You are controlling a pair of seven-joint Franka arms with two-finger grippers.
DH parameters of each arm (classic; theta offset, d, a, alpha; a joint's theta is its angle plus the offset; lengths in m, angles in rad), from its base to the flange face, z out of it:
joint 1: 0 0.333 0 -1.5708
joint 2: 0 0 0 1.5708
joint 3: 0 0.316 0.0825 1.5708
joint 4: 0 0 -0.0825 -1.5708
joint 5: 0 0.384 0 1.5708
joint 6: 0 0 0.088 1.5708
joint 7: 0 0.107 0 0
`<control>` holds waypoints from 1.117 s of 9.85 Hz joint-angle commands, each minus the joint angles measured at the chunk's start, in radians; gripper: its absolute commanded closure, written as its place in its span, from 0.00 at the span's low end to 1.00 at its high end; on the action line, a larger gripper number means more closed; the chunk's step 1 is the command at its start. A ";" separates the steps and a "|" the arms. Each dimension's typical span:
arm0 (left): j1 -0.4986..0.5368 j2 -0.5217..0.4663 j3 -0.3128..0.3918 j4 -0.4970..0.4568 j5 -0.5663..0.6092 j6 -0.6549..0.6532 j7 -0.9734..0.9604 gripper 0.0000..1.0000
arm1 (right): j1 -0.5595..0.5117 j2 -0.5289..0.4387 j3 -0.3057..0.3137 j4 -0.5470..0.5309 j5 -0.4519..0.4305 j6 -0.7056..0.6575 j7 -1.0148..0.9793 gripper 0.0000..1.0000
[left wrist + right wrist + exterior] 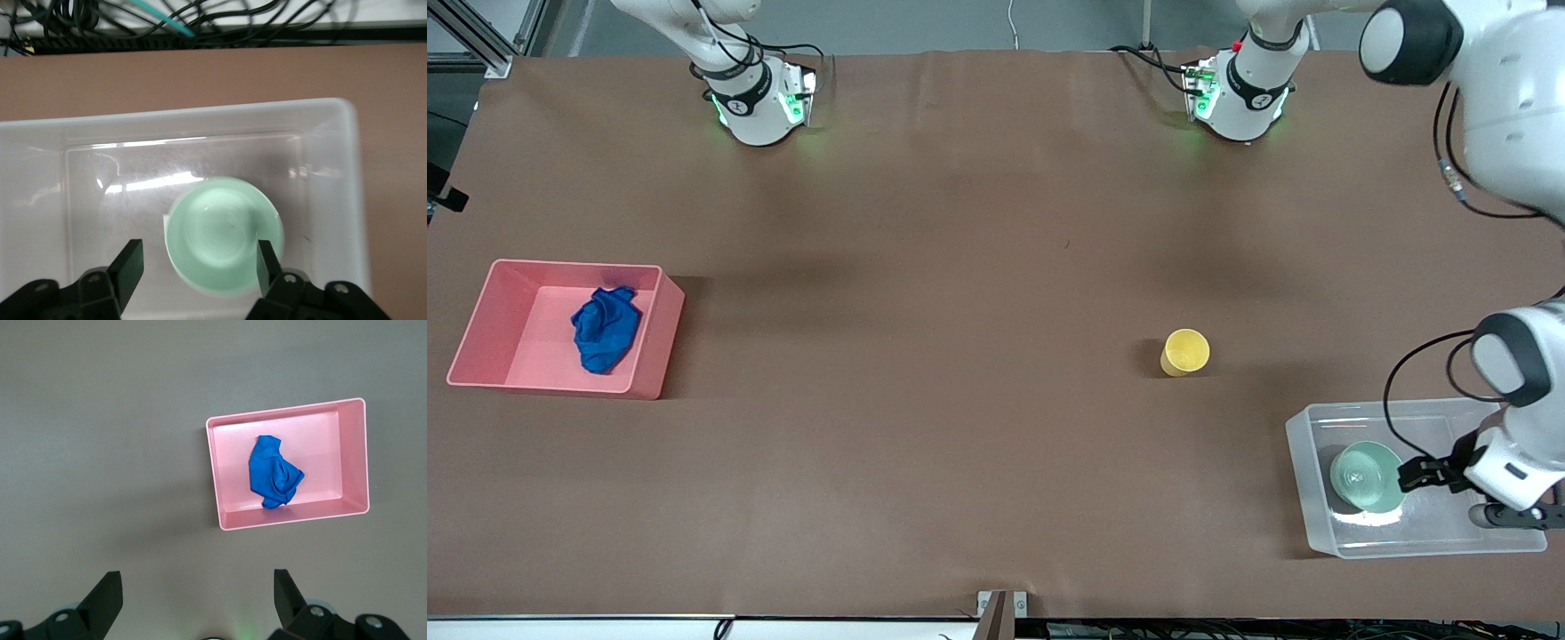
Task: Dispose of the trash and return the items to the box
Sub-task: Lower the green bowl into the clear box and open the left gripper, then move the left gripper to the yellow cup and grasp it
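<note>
My left gripper will next grab the yellow cup by its rim [1186, 332] to return the cup to the clear tub.
The mint-green bowl [1365, 476] sits upright in the clear tub [1316, 520] at the left arm's end of the table, near the front camera. My left gripper [1412, 474] hovers low over the tub, open. In the left wrist view [200, 257] its fingers [131, 261] straddle the bowl [220, 233] without gripping it, inside the tub [200, 112]. The yellow cup [1185, 352] stands on the table, farther from the front camera than the tub. The blue wad [605, 327] lies in the pink bin [569, 264]. My right gripper [197, 583] is open and empty, high above the table.
The pink bin [287, 410] with the blue wad [273, 473] stands at the right arm's end of the table. Brown table surface lies between bin, cup and tub. The left arm's upper links hang over the table edge by the tub. Only the tip of the right gripper shows in the front view, at the left edge.
</note>
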 commanded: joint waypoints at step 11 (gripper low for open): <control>-0.065 -0.355 -0.304 -0.893 0.025 0.304 -0.221 0.19 | 0.009 -0.014 0.019 0.011 -0.052 0.004 0.001 0.00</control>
